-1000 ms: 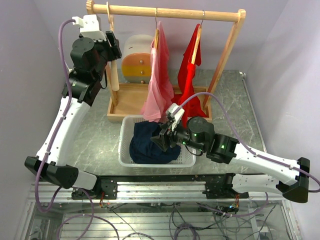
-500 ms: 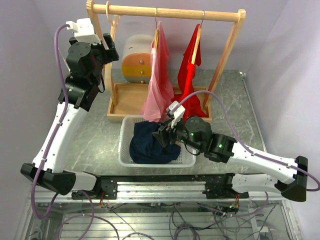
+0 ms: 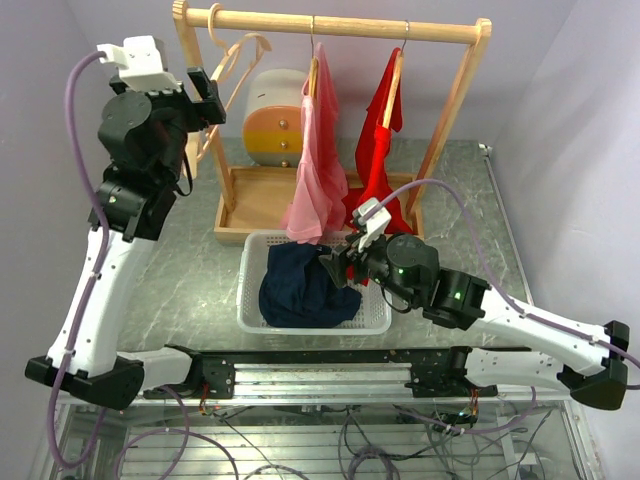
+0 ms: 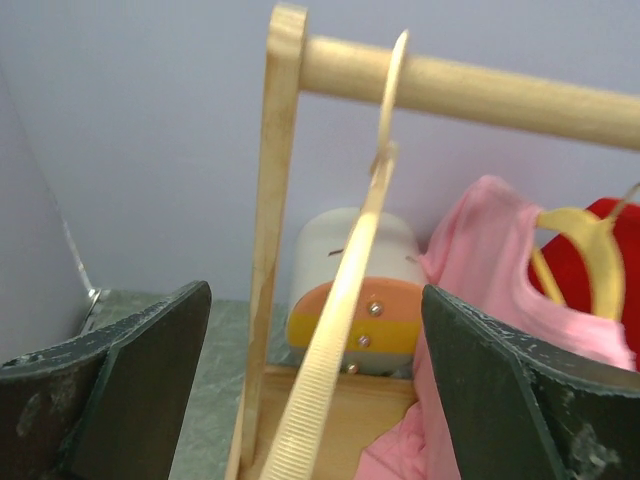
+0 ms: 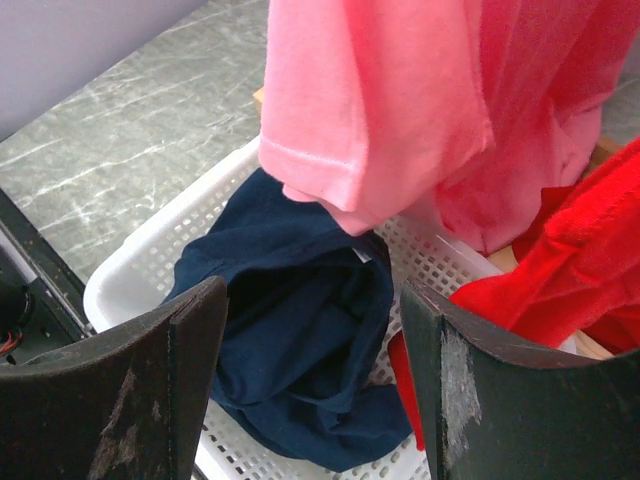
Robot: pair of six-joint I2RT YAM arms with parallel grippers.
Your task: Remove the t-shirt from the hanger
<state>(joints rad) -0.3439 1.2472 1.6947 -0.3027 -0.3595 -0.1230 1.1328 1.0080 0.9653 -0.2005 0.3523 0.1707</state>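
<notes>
The pink t-shirt needs to come off its hanger. My left gripper should next grab the hanger by the hanger's near side beside the hook, which leaves the t-shirt free.
A navy t-shirt (image 3: 298, 290) lies crumpled in the white basket (image 3: 250, 250). It also shows in the right wrist view (image 5: 300, 350). My right gripper (image 3: 338, 262) (image 5: 312, 300) is open and empty, just above the shirt's right side. An empty cream hanger (image 3: 240, 48) hangs at the left end of the wooden rail (image 3: 350, 24), swung outward. My left gripper (image 3: 205, 95) (image 4: 315, 300) is open, high by the rack's left post. The hanger (image 4: 340, 320) appears between its jaws without touching them. A pink t-shirt (image 3: 318, 160) and a red t-shirt (image 3: 380, 130) hang on their hangers.
The rack stands on a wooden tray base (image 3: 255, 200). A small white, orange and yellow drawer box (image 3: 272, 125) sits behind it. The pink shirt's hem (image 5: 400, 120) hangs over the basket's far rim (image 5: 150, 270). Purple walls close in on both sides.
My left arm has risen and pulled back to the left, away from the rack post. The empty hanger's near end has swung out to the left. My right gripper has drawn slightly right, off the navy shirt.
</notes>
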